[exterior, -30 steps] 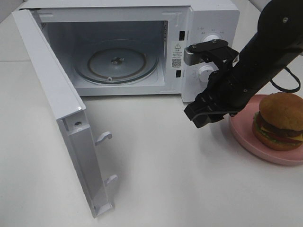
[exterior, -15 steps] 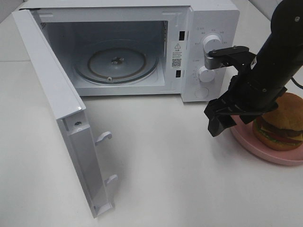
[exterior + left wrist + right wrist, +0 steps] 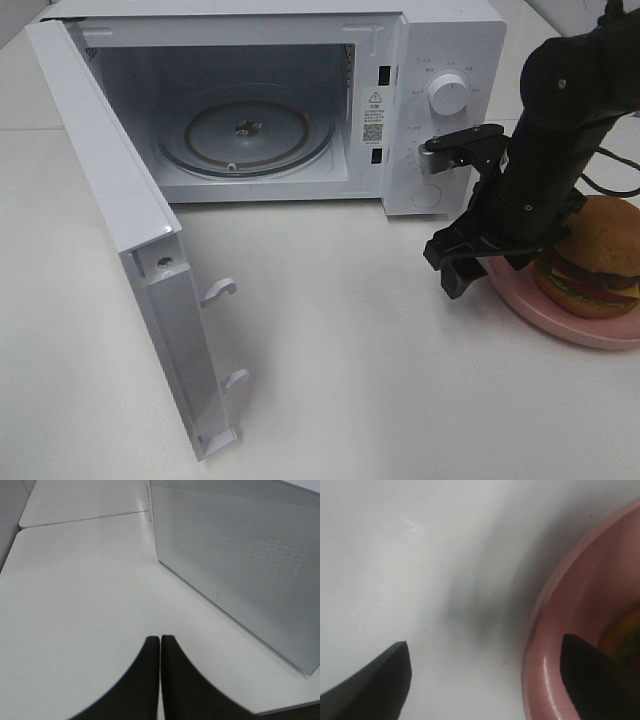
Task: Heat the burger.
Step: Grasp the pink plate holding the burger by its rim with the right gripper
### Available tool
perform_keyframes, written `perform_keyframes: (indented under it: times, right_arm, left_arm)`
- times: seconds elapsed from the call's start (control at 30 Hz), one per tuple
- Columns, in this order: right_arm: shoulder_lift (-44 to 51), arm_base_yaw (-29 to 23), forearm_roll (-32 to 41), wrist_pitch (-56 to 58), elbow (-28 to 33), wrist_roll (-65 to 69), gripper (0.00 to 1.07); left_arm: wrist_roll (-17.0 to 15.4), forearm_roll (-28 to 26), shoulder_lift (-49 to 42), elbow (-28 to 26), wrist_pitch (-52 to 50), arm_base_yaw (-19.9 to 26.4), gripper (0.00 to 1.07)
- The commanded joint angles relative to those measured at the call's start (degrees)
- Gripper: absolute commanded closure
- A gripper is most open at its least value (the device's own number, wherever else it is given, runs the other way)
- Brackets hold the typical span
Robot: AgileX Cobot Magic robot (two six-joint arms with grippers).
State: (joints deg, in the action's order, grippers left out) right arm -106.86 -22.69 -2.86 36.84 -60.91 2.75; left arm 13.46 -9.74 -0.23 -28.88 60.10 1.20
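Note:
My right gripper grabs the pink plate by its rim next, to carry the burger into the microwave for heating.
The burger, with its golden bun, cheese and lettuce, sits on a round pink plate at the right of the table. My right gripper hangs low at the plate's left edge, just left of the burger. In the right wrist view my right gripper is open, with one fingertip over the table and the other over the plate's rim. A sliver of the burger shows there. My left gripper is shut and empty, high over the table beside the microwave door.
The white microwave stands at the back with its door swung wide open to the left. Its glass turntable is bare. Control knobs face front, just behind my right arm.
My right gripper has swung right and down from in front of the control panel to the plate's left edge, and its jaws have spread wider. The left gripper has not moved.

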Motion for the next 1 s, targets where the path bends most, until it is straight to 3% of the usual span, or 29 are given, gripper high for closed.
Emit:
perform_keyframes:
  times: [0.03, 0.27, 0.33, 0.43, 0.6, 0.63, 0.7, 0.73, 0.8, 1.0]
  right_arm:
    - [-2.35, 0.29, -3.21, -2.06, -0.46, 2.23, 0.33]
    - [-5.04, 0.29, -3.27, -3.21, -0.52, 2.18, 0.35]
    - [-6.3, 0.29, -3.67, -3.27, -0.46, 0.97, 0.42]
    - [-6.3, 0.29, -3.67, -3.32, -0.46, 0.8, 0.44]
    - [-6.3, 0.29, -4.24, -3.95, -0.46, -0.23, 0.66]
    - [-6.3, 0.29, -4.24, -3.95, -0.46, -0.23, 0.66]
    - [-6.3, 0.29, -5.16, -4.01, -0.46, -0.23, 0.82]
    - [-6.3, 0.29, -5.16, -4.01, -0.46, -0.23, 0.82]
    - [-6.3, 0.29, -5.16, -4.01, -0.46, -0.23, 0.99]
    - [-6.3, 0.29, -5.27, -4.53, -0.46, -0.23, 1.07]
  left_arm:
    - [0.17, -0.11, -1.03, 0.0, -0.4, 0.11, 1.06]
    - [0.17, -0.11, -1.03, 0.0, -0.4, 0.11, 1.06]
    - [0.17, -0.11, -1.03, 0.0, -0.4, 0.11, 1.06]
    - [0.17, -0.11, -1.03, 0.0, -0.4, 0.11, 1.06]
    - [0.17, -0.11, -1.03, 0.0, -0.4, 0.11, 1.06]
    - [0.17, -0.11, -1.03, 0.0, -0.4, 0.11, 1.06]
    - [0.17, -0.11, -1.03, 0.0, -0.4, 0.11, 1.06]
    - [0.17, -0.11, -1.03, 0.0, -0.4, 0.11, 1.06]
    - [0.17, -0.11, -1.03, 0.0, -0.4, 0.11, 1.06]
    - [0.17, -0.11, -1.03, 0.0, -0.4, 0.11, 1.06]
